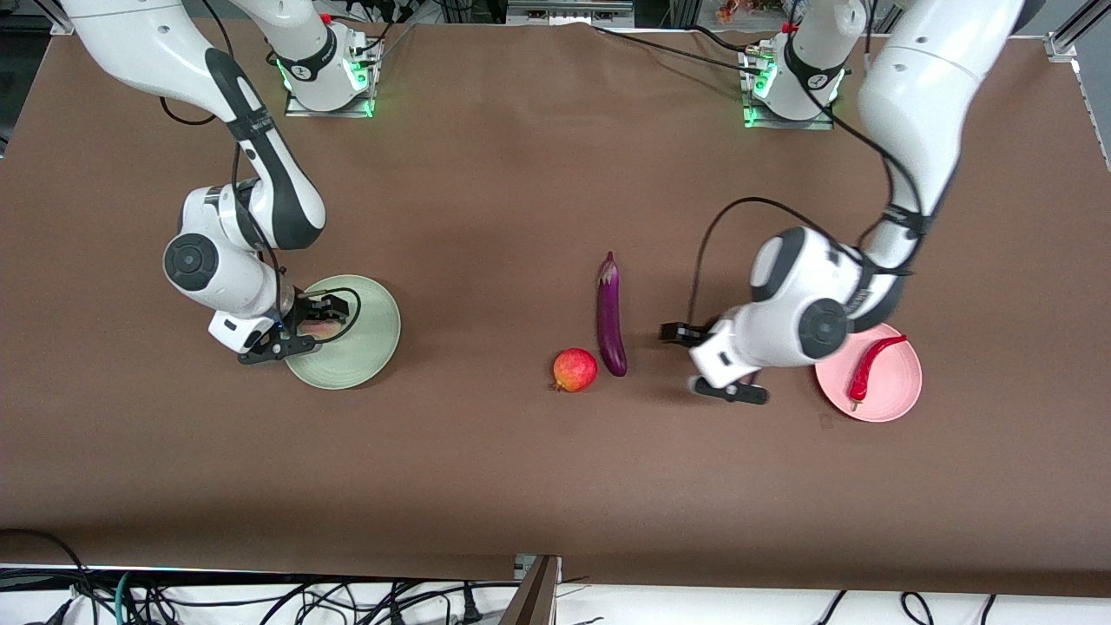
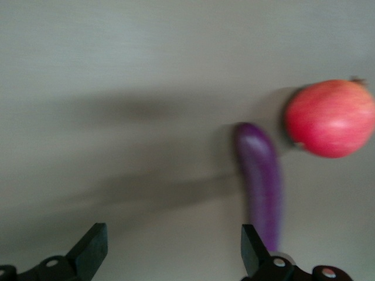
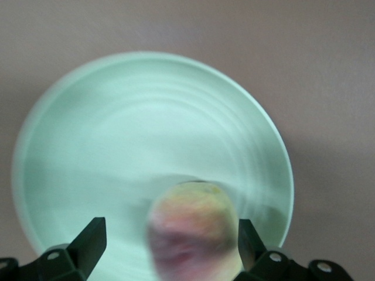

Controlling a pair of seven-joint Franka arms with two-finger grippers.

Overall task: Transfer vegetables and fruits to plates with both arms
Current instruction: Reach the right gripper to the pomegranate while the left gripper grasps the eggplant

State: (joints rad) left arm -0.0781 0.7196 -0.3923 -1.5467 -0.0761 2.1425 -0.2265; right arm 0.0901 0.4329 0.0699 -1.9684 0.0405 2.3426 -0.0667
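Note:
The left gripper grabs the eggplant by its long purple body (image 1: 611,318) next. Then it moves the eggplant onto the pink plate (image 1: 894,391).
My right gripper (image 1: 305,328) (image 3: 170,247) hangs open just over the pale green plate (image 1: 369,343) (image 3: 117,129). The beige-pink peach (image 1: 322,331) (image 3: 193,231) sits between its spread fingers, with a clear gap on one side. My left gripper (image 1: 705,365) (image 2: 174,247) is open and empty, low over the bare table between the pink plate (image 1: 894,391) and the purple eggplant (image 1: 610,317) (image 2: 262,181). The red-yellow pomegranate (image 1: 575,370) (image 2: 331,117) lies beside the eggplant's thick end. A red chili pepper (image 1: 871,365) rests on the pink plate.
Brown cloth covers the whole table (image 1: 486,191). The two arm bases (image 1: 325,74) stand along the edge farthest from the front camera. Cables hang below the table's near edge (image 1: 260,599).

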